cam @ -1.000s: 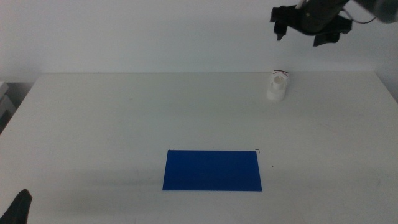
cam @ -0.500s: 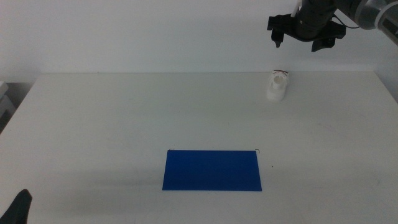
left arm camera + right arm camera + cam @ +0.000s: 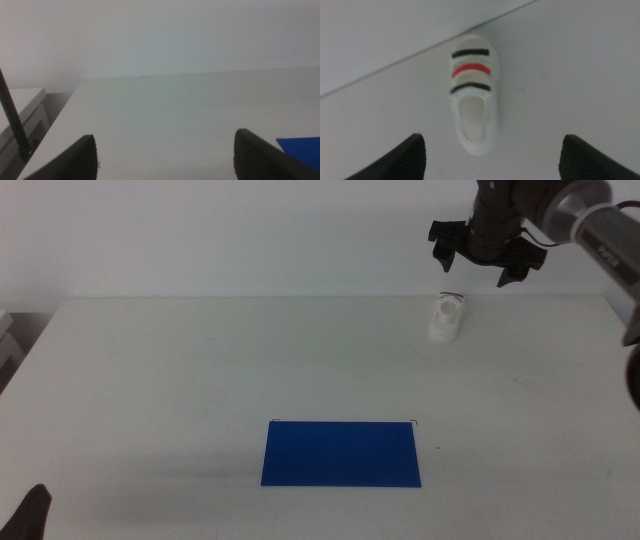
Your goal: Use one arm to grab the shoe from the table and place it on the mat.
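Observation:
My right gripper is going to grab the shoe next by its facing sides (image 3: 460, 310) beside the shoe's opening, because the shoe's toe is rounded and slopes down.
The small white shoe (image 3: 446, 317) with black and red straps lies on the white table (image 3: 200, 370) near its far right edge. It also shows in the right wrist view (image 3: 472, 95), centred between the jaws, heel toward the camera. My right gripper (image 3: 483, 266) hangs open above and slightly right of the shoe, not touching it. The blue mat (image 3: 341, 453) lies flat near the front middle of the table. My left gripper (image 3: 28, 518) waits at the bottom left corner, open and empty; a corner of the mat (image 3: 300, 150) shows in its wrist view.
A white wall stands right behind the table's far edge, close to the shoe. A white unit (image 3: 10, 340) sits beyond the table's left edge. A black cable (image 3: 14, 125) runs at the left in the left wrist view.
My right gripper has come down and shifted slightly over the shoe, turning its jaws downward. The shoe, the mat and the left arm have not moved.

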Tool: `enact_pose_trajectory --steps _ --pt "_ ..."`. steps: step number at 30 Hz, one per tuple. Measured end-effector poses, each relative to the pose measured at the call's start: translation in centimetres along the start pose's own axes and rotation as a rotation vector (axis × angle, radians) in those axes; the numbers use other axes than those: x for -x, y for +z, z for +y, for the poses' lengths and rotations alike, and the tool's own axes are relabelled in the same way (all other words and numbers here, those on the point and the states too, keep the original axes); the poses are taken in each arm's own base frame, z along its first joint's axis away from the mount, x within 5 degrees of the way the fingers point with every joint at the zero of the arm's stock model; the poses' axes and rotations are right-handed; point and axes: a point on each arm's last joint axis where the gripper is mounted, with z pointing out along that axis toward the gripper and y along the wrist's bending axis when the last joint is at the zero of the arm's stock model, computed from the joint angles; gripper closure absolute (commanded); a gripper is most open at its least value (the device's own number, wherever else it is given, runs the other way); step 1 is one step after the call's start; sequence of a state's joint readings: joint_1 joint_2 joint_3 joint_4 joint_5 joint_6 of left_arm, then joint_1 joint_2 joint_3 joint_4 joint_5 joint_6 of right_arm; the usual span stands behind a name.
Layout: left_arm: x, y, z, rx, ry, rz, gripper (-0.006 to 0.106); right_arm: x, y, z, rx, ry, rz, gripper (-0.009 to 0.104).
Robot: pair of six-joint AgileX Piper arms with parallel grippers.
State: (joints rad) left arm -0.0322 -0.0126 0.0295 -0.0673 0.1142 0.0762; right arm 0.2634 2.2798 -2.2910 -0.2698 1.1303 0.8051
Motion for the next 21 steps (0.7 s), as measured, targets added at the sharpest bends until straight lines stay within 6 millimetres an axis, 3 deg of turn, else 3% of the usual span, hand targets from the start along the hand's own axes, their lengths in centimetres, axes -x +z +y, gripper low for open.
enact_pose_trajectory --steps 6,15,21 --pt "0.0 0.0 0.0 0.000 0.000 0.000 0.007 0.3 1.8 0.8 0.013 0.057 -0.012 0.003" --pt "0.0 0.0 0.0 0.000 0.000 0.000 0.007 -1.7 7.1 1.0 -0.025 0.082 0.043 0.003" --pt "0.0 0.0 0.0 0.000 0.000 0.000 0.007 -2.2 9.1 0.9 -0.045 0.081 0.025 0.004"
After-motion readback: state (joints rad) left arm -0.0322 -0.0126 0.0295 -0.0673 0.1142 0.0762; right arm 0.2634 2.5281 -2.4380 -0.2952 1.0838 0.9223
